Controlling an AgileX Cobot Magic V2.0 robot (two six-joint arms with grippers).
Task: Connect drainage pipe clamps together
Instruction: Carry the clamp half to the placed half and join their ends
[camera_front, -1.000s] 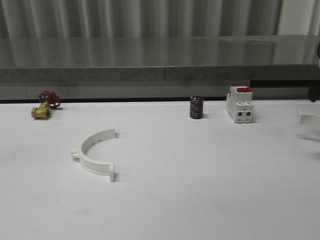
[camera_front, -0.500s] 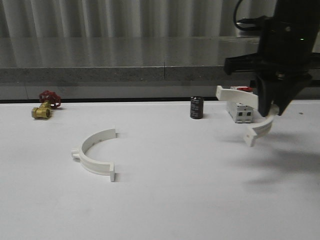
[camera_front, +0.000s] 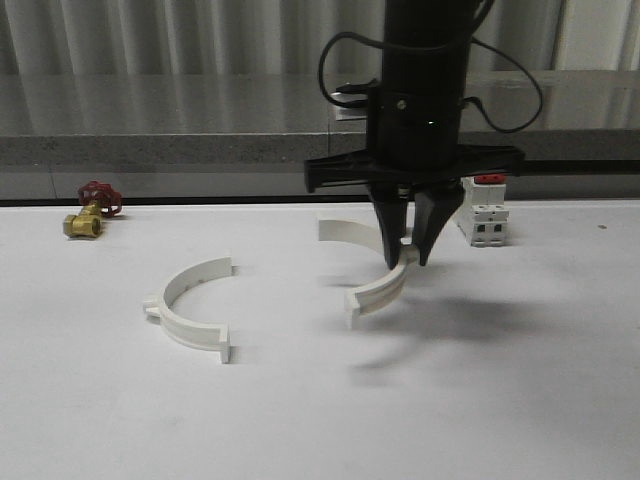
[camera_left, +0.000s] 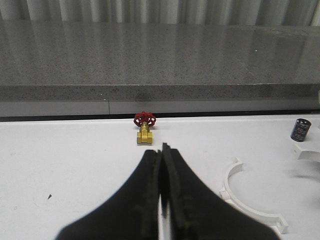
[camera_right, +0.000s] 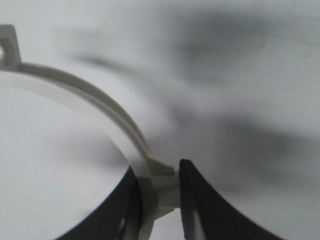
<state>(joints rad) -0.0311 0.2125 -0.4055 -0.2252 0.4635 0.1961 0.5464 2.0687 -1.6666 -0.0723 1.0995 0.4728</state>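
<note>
The tilted clamp (camera_front: 368, 295) hangs short of the lying clamp's ends. My right gripper should keep holding it and move about 9 cm across toward them and about 4 cm down before letting go.
One drainage pipe clamp (camera_front: 185, 305), a white half-ring, lies flat on the white table at centre-left, its open side facing right. My right gripper (camera_front: 407, 255) hangs at the table's centre, shut on the second clamp (camera_front: 372, 293), which tilts with its lower end close to the table. In the right wrist view the gripper (camera_right: 159, 185) pinches this clamp (camera_right: 90, 100) at its outer lug. The two clamps are apart. In the left wrist view my left gripper (camera_left: 162, 148) is shut and holds nothing, with the lying clamp (camera_left: 240, 200) beside it.
A brass valve (camera_front: 90, 212) with a red handwheel sits at the far left. A white breaker (camera_front: 485, 215) with a red switch stands just right of my right arm. A black cylinder (camera_left: 300, 130) stands near the grey back ledge (camera_front: 200, 150).
My right arm has swung from the far right to the table's centre, carrying its clamp closer to the lying clamp. It now hides the black cylinder in the front view.
</note>
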